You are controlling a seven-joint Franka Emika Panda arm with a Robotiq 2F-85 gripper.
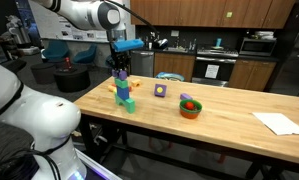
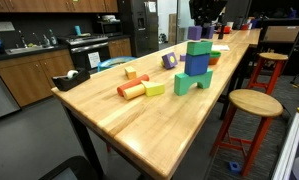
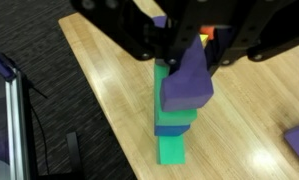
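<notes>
The purple block hangs tilted close above the green top and would likely land, though tilted, so it is time to open my gripper.
A purple block (image 3: 189,82) sits tilted between my gripper's (image 3: 189,45) fingers, which are shut on it. It hangs right over a stack of blocks (image 3: 173,138): green at the bottom, blue above, green on top. In both exterior views the gripper (image 1: 120,64) (image 2: 203,18) stands directly over the stack (image 1: 123,93) (image 2: 196,66), near the table's edge. The purple block (image 2: 195,33) is at the stack's top; whether it touches the stack I cannot tell.
On the wooden table (image 1: 229,130) lie another purple block (image 1: 161,90), an orange bowl (image 1: 191,107), white paper (image 1: 281,123) and orange and yellow blocks (image 2: 139,89). A wooden stool (image 2: 254,103) stands beside the table. Kitchen counters run along the back wall.
</notes>
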